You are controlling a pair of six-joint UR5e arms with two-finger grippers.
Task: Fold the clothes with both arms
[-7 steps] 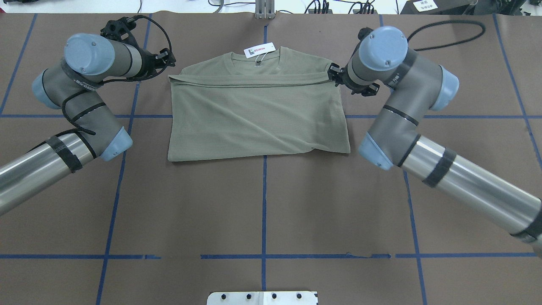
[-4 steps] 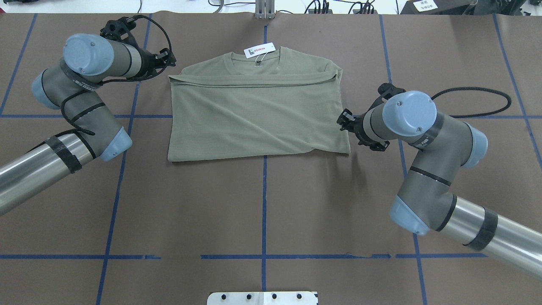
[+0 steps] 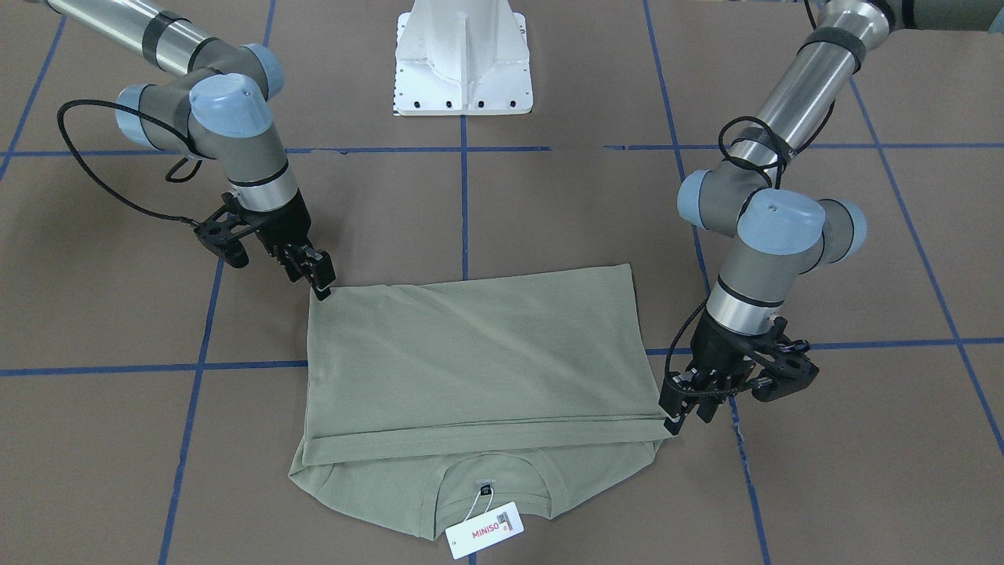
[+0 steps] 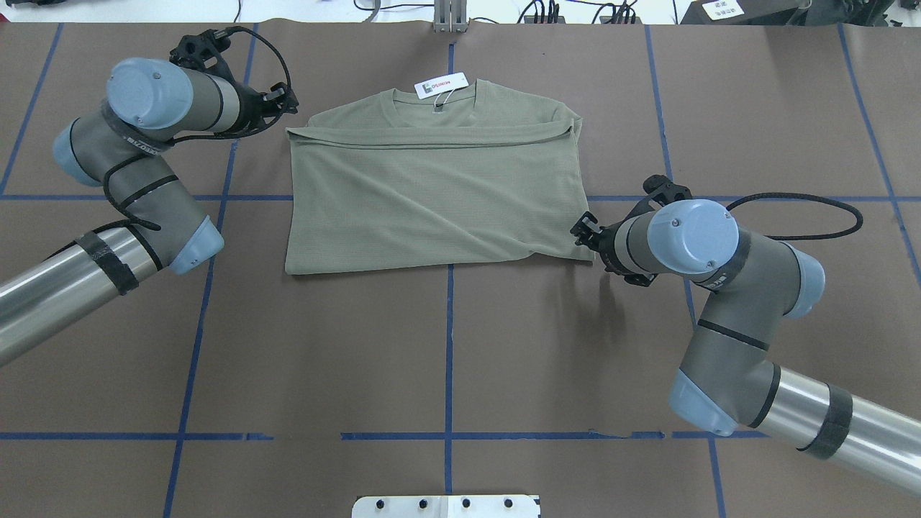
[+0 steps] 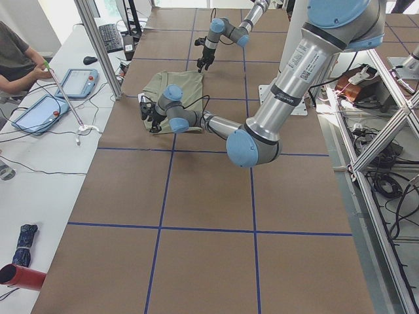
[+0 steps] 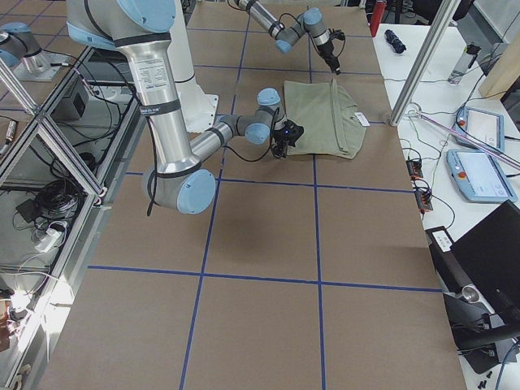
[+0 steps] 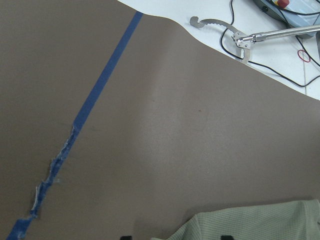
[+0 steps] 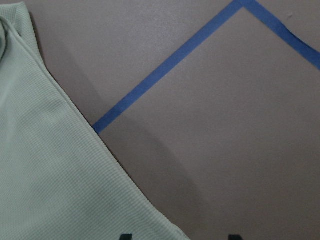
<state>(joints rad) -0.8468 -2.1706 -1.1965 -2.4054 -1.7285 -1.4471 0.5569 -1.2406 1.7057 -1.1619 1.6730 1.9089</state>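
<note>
I should close my right gripper on the shirt's near corner (image 3: 314,297) (image 8: 175,234) now. My fingers reach the table on either side of the corner, so they would hold the shirt.
The sage-green shirt (image 4: 432,194) lies flat, its lower half folded up over the chest, with the collar and white MINISO tag (image 4: 441,84) at the far edge. My left gripper (image 3: 673,420) is low at the far left corner of the folded layer. The left wrist view shows the shirt (image 7: 250,222) reaching in between two spread fingertips. My right gripper (image 4: 584,232) is at the shirt's near right corner, also seen in the front view (image 3: 320,286). In the right wrist view its tips are spread, with the shirt edge (image 8: 50,175) under one of them.
The white pedestal base (image 3: 463,63) stands at the robot's side of the brown mat with blue tape lines (image 4: 447,345). A black cable (image 4: 827,216) loops beside the right wrist. Tablets (image 5: 78,82) and an operator are on the white side table.
My right gripper has moved from the shirt's far right corner toward the robot, down to its near right corner. The left arm and the shirt have not moved.
</note>
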